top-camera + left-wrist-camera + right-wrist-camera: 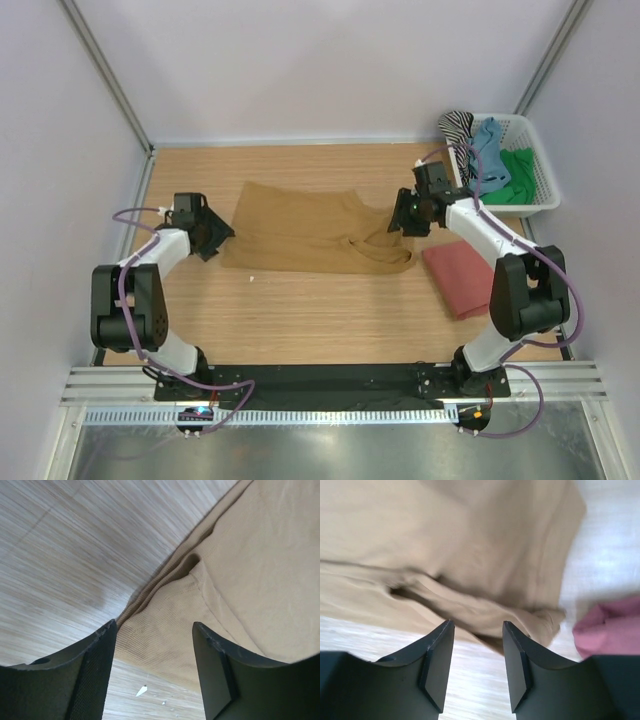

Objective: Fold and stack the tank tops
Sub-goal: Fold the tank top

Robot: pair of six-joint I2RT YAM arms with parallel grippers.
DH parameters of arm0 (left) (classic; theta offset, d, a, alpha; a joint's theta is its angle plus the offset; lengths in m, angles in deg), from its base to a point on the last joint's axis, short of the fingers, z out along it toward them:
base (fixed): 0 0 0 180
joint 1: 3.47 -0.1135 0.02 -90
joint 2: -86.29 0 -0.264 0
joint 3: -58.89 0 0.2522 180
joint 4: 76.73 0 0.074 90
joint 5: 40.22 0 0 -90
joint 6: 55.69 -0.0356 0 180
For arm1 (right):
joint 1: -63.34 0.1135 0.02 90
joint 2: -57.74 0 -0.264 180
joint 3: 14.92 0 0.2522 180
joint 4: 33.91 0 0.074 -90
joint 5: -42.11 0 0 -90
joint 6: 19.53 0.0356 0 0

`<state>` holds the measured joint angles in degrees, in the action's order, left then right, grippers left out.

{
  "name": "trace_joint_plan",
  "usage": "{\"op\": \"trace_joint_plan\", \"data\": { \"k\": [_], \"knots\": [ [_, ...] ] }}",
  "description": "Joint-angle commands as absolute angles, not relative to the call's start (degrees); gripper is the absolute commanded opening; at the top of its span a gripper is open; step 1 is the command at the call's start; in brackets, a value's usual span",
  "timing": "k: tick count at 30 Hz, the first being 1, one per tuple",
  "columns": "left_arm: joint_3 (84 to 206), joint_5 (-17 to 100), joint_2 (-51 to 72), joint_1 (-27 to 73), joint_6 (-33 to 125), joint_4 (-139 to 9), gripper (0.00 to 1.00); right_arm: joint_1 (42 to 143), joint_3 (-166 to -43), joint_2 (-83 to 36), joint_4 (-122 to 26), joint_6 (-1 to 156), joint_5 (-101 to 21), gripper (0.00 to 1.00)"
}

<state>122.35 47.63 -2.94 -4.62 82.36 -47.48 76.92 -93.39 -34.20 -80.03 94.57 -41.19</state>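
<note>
The right gripper grabs the ochre-brown tank top's far edge beside the straps next, to fold the tank top toward its near edge.
An ochre-brown tank top [305,232] lies folded lengthwise across the middle of the table, its straps bunched at the right end. My left gripper [218,238] hovers at the cloth's left edge, jaws open, with a corner of the ochre cloth [165,625] lying loose beneath and beyond the gap. At the right end my right gripper [402,218] is open too, above the strap folds [485,612] and holding nothing. A folded rust-red tank top [458,276] lies flat to the right, and its edge [610,627] shows in the right wrist view.
A white basket [540,175] at the back right holds striped [457,128], blue [489,150] and green [515,175] tank tops. Small white specks [142,691] lie on the wood near the left gripper. Enclosure walls stand on three sides.
</note>
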Motion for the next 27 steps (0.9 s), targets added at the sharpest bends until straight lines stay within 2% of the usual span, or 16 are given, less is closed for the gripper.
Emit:
{"op": "trace_joint_plan", "data": {
  "k": [1,4,7,13,20,27],
  "knots": [
    [126.6,52.24,-0.55,-4.97,83.79,-48.38,0.64,77.48,-100.12,-36.11,-78.08,94.03,-41.91,0.49],
    [130.82,51.55,-2.73,-4.97,84.84,-49.16,0.65,77.49,-103.99,-39.27,-76.07,94.9,-42.17,0.48],
    [135.31,47.26,-7.04,-4.97,84.94,-53.28,0.65,77.57,-106.89,-41.48,-72.02,96.05,-41.03,0.51],
    [148.14,44.86,-18.8,-4.88,83.53,-52.95,0.63,78.54,-120.15,-54.56,-70.79,97.37,-38.4,0.53],
    [165.8,41.79,-35.23,-4.79,82.04,-45.22,0.59,80.3,-137.72,-69.33,-74.02,97.9,-37.78,0.56],
    [176.43,38.89,-43.6,-4.0,80.81,-41.36,0.57,81.09,-143.9,-78.21,-74.65,97.46,-36.2,0.57]
  ]
}}
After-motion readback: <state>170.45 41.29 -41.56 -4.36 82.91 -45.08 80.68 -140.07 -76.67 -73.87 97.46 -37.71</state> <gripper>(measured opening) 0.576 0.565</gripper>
